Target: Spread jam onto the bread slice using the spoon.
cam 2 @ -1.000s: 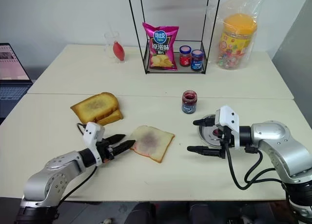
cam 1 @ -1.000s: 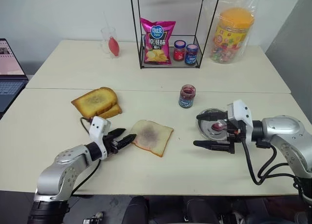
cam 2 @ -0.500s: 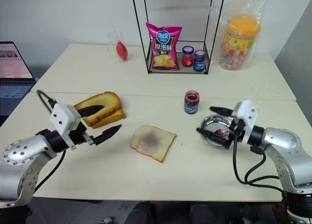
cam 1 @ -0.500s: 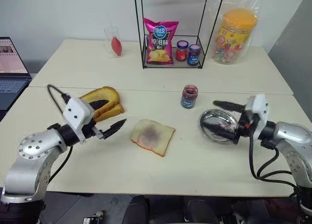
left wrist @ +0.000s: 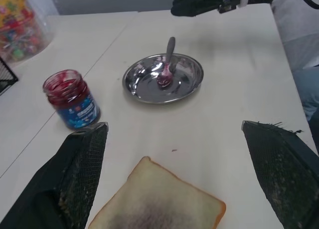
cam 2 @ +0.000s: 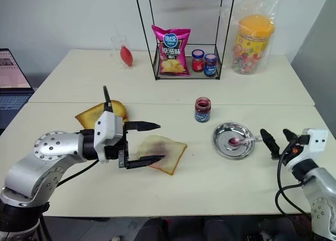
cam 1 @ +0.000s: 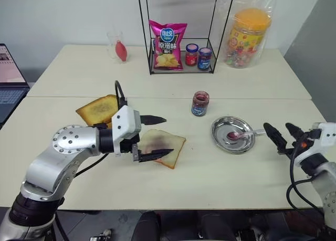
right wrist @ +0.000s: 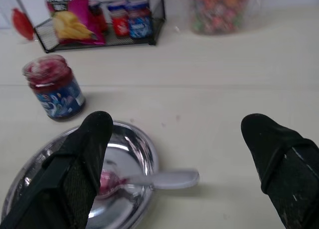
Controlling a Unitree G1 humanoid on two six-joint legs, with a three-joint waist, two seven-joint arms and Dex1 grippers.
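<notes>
My right gripper grabs the spoon by its clean handle (cam 1: 258, 132) past the plate's rim next, since red jam smears the bowl of the spoon.
The bread slice (cam 1: 167, 142), pale with a purplish stain in its middle, lies flat on the table in front of me. My left gripper (cam 1: 168, 135) hovers open over its near-left part, one finger (cam 1: 153, 155) crossing its front edge. The jam jar (cam 1: 200, 103), lidless with a blue label, stands behind and to the right. The spoon (cam 1: 240, 134) rests in the round metal plate (cam 1: 219, 126), its jam-smeared bowl inside and its handle over the right rim. My right gripper (cam 1: 281, 134) stands open just right of the plate, empty, pointing towards the handle.
Toasted slices (cam 1: 98, 108) lie behind my left arm. At the back, a wire rack (cam 1: 181, 69) holds a chip bag and two capped jars, with a candy jar (cam 1: 253, 36) to its right and a glass (cam 1: 117, 45) to its left. A laptop (cam 1: 7, 79) sits at the left edge.
My left gripper rose and swung right, from beside the toast to over the bread, and opened wider. My right gripper drew back to the right, off the plate; the spoon stays in it.
</notes>
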